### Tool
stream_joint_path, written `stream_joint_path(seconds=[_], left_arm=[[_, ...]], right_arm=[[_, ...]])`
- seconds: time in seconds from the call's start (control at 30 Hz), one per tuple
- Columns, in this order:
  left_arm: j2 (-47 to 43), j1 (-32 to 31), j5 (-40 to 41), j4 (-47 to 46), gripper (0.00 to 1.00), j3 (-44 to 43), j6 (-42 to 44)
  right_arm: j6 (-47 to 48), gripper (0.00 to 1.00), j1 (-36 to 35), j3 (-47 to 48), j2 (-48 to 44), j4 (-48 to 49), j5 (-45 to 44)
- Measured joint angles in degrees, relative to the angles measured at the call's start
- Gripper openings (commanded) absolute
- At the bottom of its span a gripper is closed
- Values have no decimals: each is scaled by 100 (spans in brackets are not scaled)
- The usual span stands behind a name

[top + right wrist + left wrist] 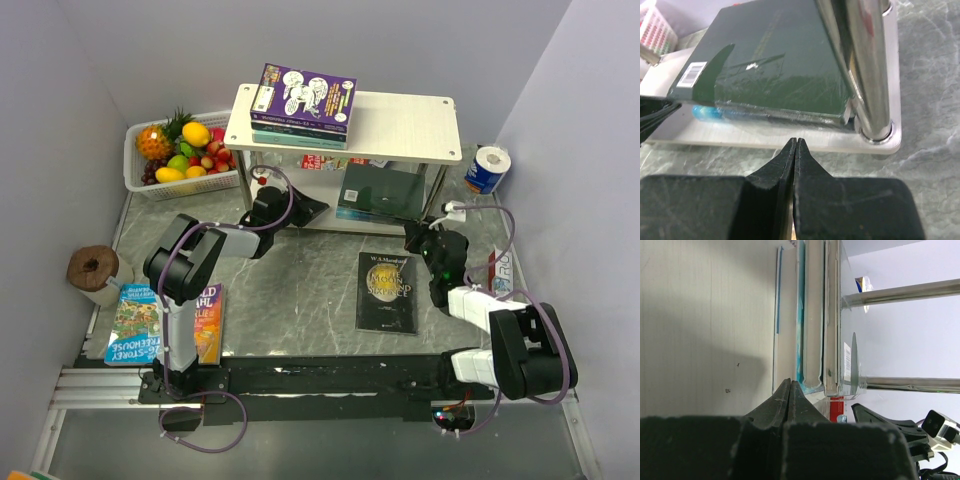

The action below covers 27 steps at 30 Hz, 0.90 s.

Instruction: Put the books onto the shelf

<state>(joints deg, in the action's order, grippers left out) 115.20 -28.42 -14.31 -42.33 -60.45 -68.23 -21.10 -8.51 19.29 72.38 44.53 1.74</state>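
The green book (385, 190) would stay on the lower board if I lifted my right gripper now, because the gripper's closed fingers are in front of the book.
The shelf (410, 125) stands at the back, and a stack of books topped by the purple cartoon one (305, 97) lies on its upper board. A dark green book (385, 190) rests on the lower board. On the table lie a black book with a gold circle (388, 290), an orange book (209, 322) and a blue one (135, 322). My left gripper (322, 207) is shut and empty beside the shelf's left front; its wrist view shows the stack's page edges (812, 315) just past its tips (791, 383). My right gripper (410, 234) is shut and empty, tips (796, 141) in front of the lower board (790, 132) and green book (770, 55).
A white fruit basket (141, 182) stands left of the shelf. A brown roll (95, 268) sits at the left wall, a blue-and-white roll (488, 168) at the back right, and a narrow white-and-red carton (498, 270) beside my right arm. A metal shelf leg (865, 65) rises near my right gripper.
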Motion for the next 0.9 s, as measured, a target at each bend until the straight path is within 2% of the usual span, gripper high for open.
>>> stream_joint_path(seconds=[0.9], left_arm=[[0, 37, -87, -37, 1, 11, -7]], right_arm=[[85, 0, -184, 695, 588, -315, -446]])
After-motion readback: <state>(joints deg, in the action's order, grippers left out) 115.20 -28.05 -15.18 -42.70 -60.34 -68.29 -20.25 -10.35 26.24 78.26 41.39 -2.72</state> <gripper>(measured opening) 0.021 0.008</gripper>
